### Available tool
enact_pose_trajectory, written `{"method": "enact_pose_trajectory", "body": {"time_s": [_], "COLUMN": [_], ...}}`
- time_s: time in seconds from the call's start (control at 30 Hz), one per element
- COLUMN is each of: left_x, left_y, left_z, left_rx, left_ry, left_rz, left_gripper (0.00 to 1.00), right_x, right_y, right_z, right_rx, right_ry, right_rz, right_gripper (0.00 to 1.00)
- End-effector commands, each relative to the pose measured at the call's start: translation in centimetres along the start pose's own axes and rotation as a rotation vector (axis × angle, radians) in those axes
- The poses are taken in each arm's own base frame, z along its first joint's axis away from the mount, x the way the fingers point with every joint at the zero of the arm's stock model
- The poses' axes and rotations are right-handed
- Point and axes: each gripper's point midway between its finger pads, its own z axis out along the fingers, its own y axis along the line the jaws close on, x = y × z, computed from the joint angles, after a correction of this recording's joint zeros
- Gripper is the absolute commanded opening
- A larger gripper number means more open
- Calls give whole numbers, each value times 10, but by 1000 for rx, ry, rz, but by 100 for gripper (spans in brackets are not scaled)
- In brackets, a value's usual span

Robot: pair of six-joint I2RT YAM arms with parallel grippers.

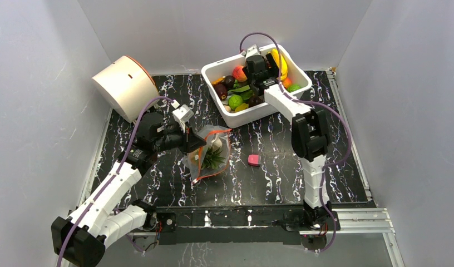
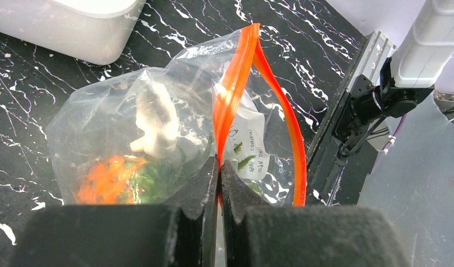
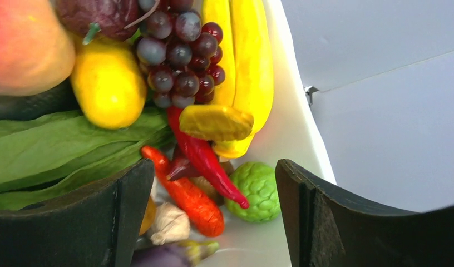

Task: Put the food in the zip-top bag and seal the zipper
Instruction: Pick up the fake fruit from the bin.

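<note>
I should reach the yellow banana bunch [image 3: 247,61] with my right gripper and grab its stem end [image 3: 218,123], so the long bananas stay free to go into the bag's opening first.
The clear zip-top bag [image 1: 213,153] lies mid-table with its mouth open. It holds an orange pineapple with a green crown [image 2: 110,178] and a white item [image 2: 155,122]. My left gripper [image 2: 220,167] is shut on the red-orange zipper [image 2: 236,78] at one lip of the mouth, and it also shows in the top view [image 1: 198,142]. My right gripper [image 3: 213,172] is open and empty, hovering over the white bin [image 1: 252,114]. Below it lie the yellow banana bunch [image 3: 247,61], dark grapes [image 3: 180,50], a yellow fruit [image 3: 108,83] and a red chili [image 3: 205,156].
A small pink block [image 1: 253,160] lies right of the bag. A white cylinder [image 1: 124,86] leans at the back left. The bin also holds a green bumpy fruit [image 3: 258,189], an orange carrot [image 3: 191,200] and leafy greens [image 3: 58,150]. Grey walls enclose the table.
</note>
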Motion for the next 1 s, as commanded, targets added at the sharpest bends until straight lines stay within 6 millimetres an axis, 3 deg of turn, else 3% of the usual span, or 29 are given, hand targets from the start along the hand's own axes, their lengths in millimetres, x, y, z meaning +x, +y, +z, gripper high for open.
{"method": "enact_pose_trajectory", "body": {"time_s": [0.0,0.13,0.57,0.7,0.97], "left_x": [-7,-8,-6,-6,-6], "left_y": [-9,-9,-7,-6,-4], "left_z": [-4,-4,-4,-4,-4], "left_rx": [30,29,24,19,10], "left_ry": [-28,-28,-24,-24,-24], "left_rz": [35,38,38,40,45], "left_gripper": [0,0,0,0,0], "right_x": [-34,-25,-7,-6,-17], "right_y": [-40,-33,-19,-21,-35], "right_z": [10,30,58,60,53], "right_rx": [127,136,148,163,209], "right_ry": [-62,-34,4,4,-31], "right_rz": [-37,-111,-176,-184,-180], "right_gripper": [79,77,75,69,44]}}
